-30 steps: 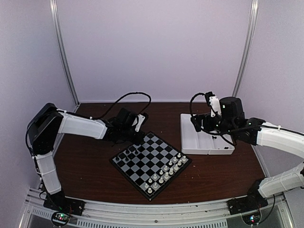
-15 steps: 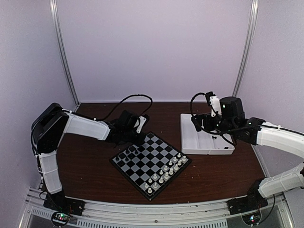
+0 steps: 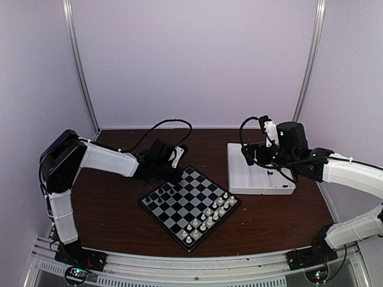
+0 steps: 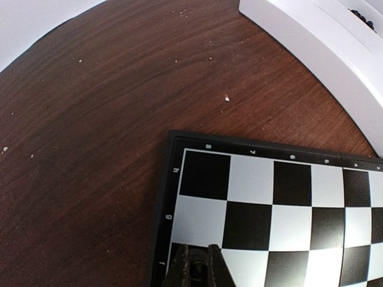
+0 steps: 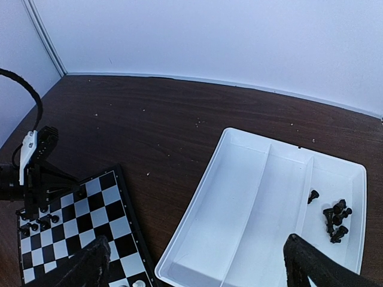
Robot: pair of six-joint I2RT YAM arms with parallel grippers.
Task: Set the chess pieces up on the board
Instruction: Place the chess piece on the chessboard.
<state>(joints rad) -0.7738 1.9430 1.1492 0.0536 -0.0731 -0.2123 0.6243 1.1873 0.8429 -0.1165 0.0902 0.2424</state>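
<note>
The small black piece is low over the empty dark edge square past g and would end there, so it is now time for my left gripper to release it.
The chessboard [image 3: 192,190] lies at the table's middle, turned like a diamond. Several black chess pieces [image 3: 164,194] stand near its left corner and several white ones [image 3: 209,216] along its near right edge. My left gripper [image 3: 170,177] is low over the board's far left edge. In the left wrist view the board [image 4: 269,197] fills the lower right, and my left gripper [image 4: 197,270] is shut on a small black piece. My right gripper [image 5: 200,266] is wide open and empty above the white tray [image 5: 239,239]. More black pieces [image 5: 334,218] lie in the tray's right compartment.
The white tray [image 3: 239,182] stands right of the board, its other compartments holding nothing; its wall shows in the left wrist view [image 4: 311,42]. A black cable [image 3: 161,122] loops behind the left arm. Metal posts [image 3: 81,72] stand at the back corners.
My left arm has shifted slightly to the right along the board's far left edge, then held still. The right arm has barely moved.
</note>
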